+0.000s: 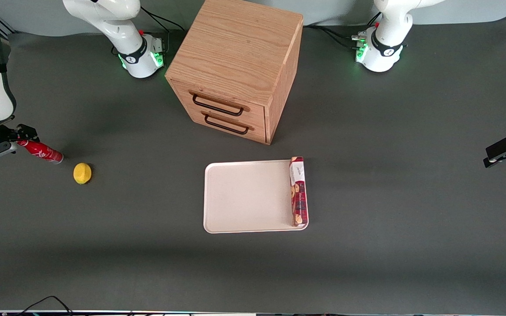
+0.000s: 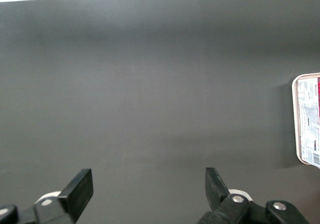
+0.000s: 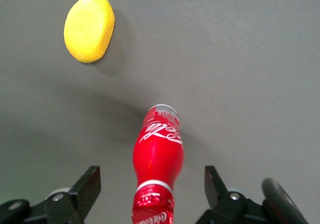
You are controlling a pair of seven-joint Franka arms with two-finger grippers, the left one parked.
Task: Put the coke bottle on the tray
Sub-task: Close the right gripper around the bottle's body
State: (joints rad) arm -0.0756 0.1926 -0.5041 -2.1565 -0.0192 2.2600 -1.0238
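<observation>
Next, my right gripper needs to pick up the coke bottle by its neck (image 1: 23,142). Then I need to place the coke bottle on the cream-white tray (image 1: 248,196).
The coke bottle (image 1: 42,152) is small, slim and red with white script. It lies on its side on the dark table toward the working arm's end, far from the tray (image 1: 244,197). My right gripper (image 1: 21,137) is at the bottle's cap end. In the right wrist view the gripper (image 3: 150,181) is open, with one finger (image 3: 89,184) on each side of the bottle's (image 3: 158,151) neck and a clear gap on both sides. The silvery base points away from the gripper. The cream-white tray lies flat in front of the drawer cabinet, nearer the front camera.
A yellow lemon (image 1: 82,173) lies close beside the bottle's base and also shows in the right wrist view (image 3: 89,28). A long red biscuit box (image 1: 298,192) lies on the tray along its edge toward the parked arm. A wooden two-drawer cabinet (image 1: 235,66) stands farther from the front camera than the tray.
</observation>
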